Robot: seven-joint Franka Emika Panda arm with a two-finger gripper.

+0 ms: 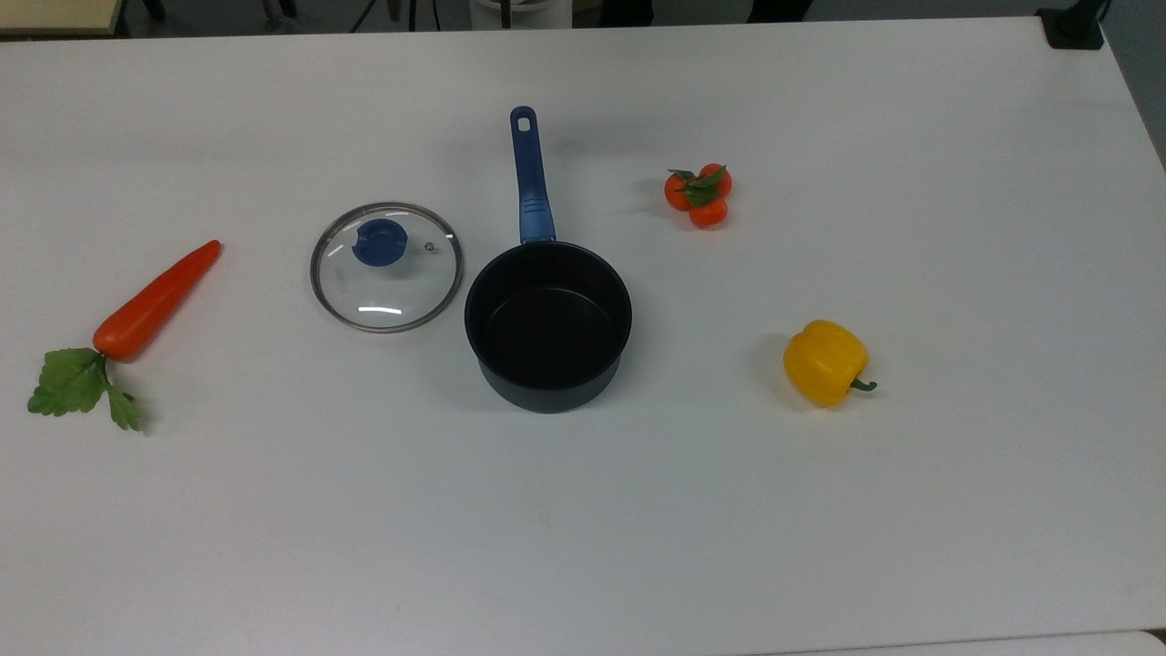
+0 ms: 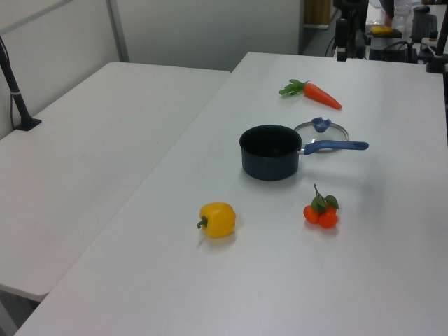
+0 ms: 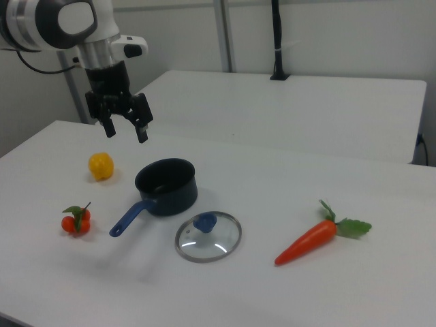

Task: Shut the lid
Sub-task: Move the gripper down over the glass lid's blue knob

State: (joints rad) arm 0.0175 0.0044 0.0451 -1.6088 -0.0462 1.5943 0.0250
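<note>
The lid's glass disc point(image 2: 337, 134) lies flat and wide on the tabletop. My gripper will next grab the lid by its narrow blue knob point(image 2: 321, 124).
The lid point(image 1: 386, 266), clear glass with a metal rim and a blue knob, lies flat on the white table just to the top view's left of the dark saucepan point(image 1: 548, 324). The pan is uncovered and its blue handle point(image 1: 530, 177) points toward the far edge. In the left view the lid point(image 2: 321, 127) shows behind the saucepan point(image 2: 270, 151). In the right view the lid point(image 3: 208, 236) lies in front of the saucepan point(image 3: 165, 186). My gripper point(image 3: 125, 130) hangs open high above the table, behind and to the right view's left of the pan, holding nothing.
A toy carrot point(image 1: 150, 305) lies at the top view's left, a cluster of small tomatoes point(image 1: 699, 195) beyond the pan to its right, and a yellow bell pepper point(image 1: 824, 362) further right. A second table point(image 2: 84, 161) adjoins in the left view.
</note>
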